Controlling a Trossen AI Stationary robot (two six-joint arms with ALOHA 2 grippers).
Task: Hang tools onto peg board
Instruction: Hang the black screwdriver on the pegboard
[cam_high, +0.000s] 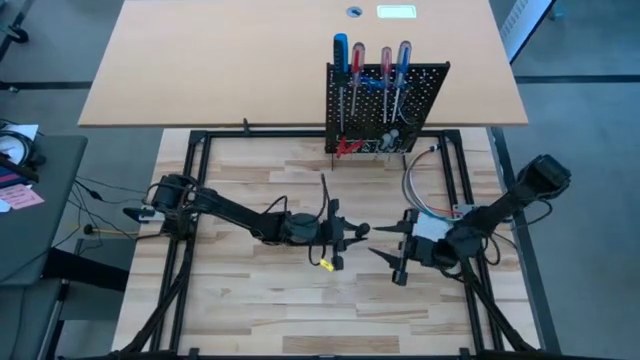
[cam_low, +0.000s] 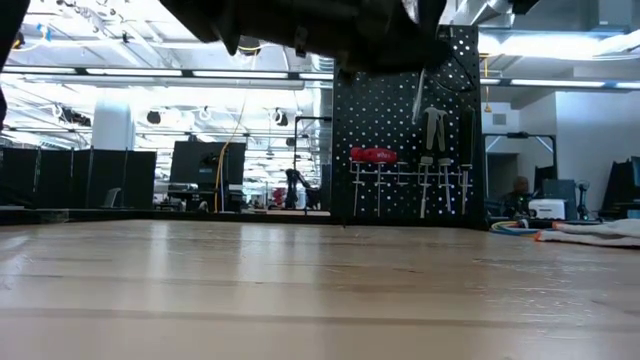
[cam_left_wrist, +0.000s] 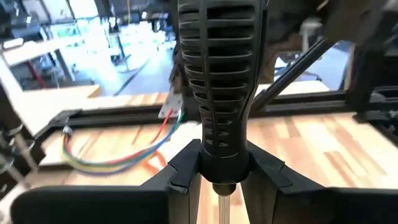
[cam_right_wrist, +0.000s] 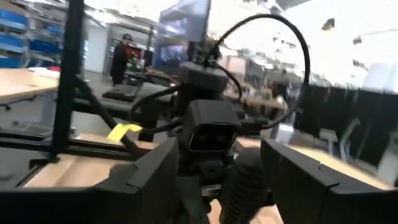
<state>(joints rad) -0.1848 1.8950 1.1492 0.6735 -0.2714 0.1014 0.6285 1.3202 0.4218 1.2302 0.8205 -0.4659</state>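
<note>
My right gripper takes the screwdriver by its ribbed handle's rounded end (cam_high: 362, 229) next, to hang it on the peg board (cam_high: 385, 105).
My left gripper (cam_high: 345, 238) is at mid-table, above the wood top, shut on a black-handled screwdriver (cam_left_wrist: 217, 81) whose ribbed handle points up. My right gripper (cam_high: 373, 241) faces it, open. Its two fingers stand just short of the handle's free end (cam_right_wrist: 245, 180). The black peg board (cam_high: 385, 105) stands upright at the far edge. Blue- and red-handled screwdrivers (cam_high: 372, 70) hang on it, and red pliers (cam_high: 347, 146) hang at its bottom; it also shows in the low view (cam_low: 405, 130). My left gripper pinches the narrow shaft end of the screwdriver's handle (cam_left_wrist: 219, 158) between its two fingers. The fingers run across the tool. The handle sticks up above the fingertips and the metal shaft (cam_left_wrist: 222, 194) hangs down below the fingers. The tool is lifted clear of the table, about upright.
A multicoloured coiled cable (cam_high: 420, 175) and a white glove (cam_high: 437, 226) lie right of centre, partly under my right arm. A black metal frame (cam_high: 190, 190) borders the wood top. A large tan tabletop (cam_high: 250, 60) lies beyond the peg board.
</note>
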